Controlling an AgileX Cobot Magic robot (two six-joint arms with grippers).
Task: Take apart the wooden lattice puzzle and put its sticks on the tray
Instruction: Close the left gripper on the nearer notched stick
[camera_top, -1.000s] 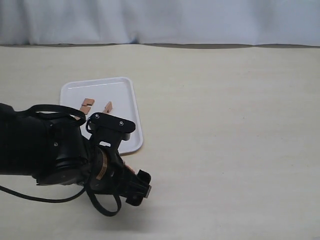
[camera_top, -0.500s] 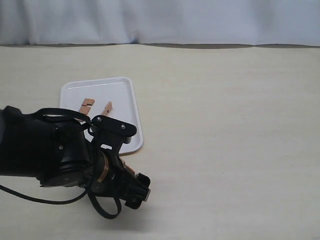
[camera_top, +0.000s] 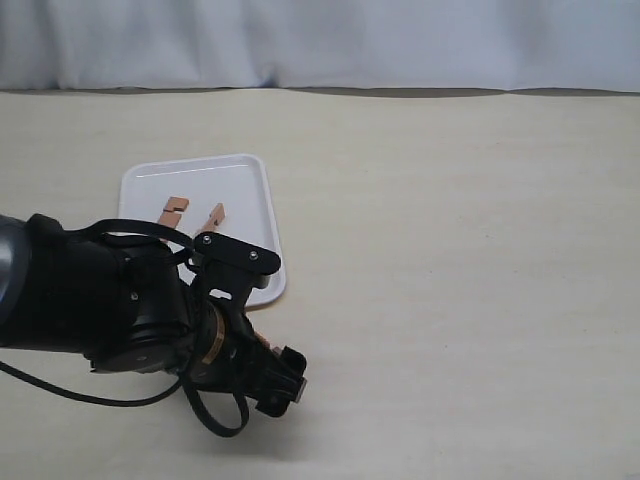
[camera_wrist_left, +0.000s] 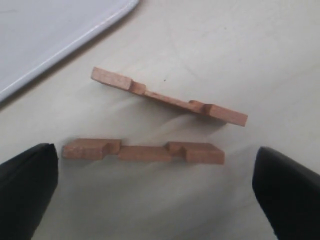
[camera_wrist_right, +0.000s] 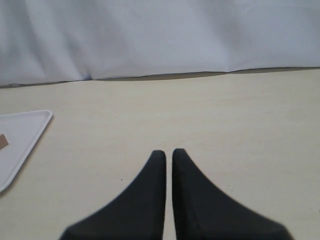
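I should grab the notched reddish-brown stick by its blocky ends with my left gripper next, to add the stick to the white tray (camera_top: 200, 162).
No assembled lattice puzzle shows; only loose sticks. Two notched reddish-brown sticks lie on the white tray (camera_top: 200, 162), one to the left (camera_top: 174, 208) and one to the right (camera_top: 215, 214). Two more lie on the table just off the tray's corner (camera_wrist_left: 50, 35): a far stick (camera_wrist_left: 167, 96) and a near stick (camera_wrist_left: 144, 151). My left gripper (camera_wrist_left: 155, 167) hangs over them, open wide, its fingers (camera_wrist_left: 27, 182) flanking the near stick without touching it. The left arm (camera_top: 130, 310) hides most of that spot in the exterior view. My right gripper (camera_wrist_right: 168, 152) is shut on nothing, over bare table.
A white curtain (camera_top: 320, 40) closes off the back of the pale table. The tray's edge (camera_wrist_right: 20, 132) with a stick end (camera_wrist_right: 2, 141) shows at the side of the right wrist view. A black cable (camera_top: 215, 420) loops under the left arm.
The left arm has shifted slightly to the right and towards the front of the exterior view. The sticks on the tray have not moved.
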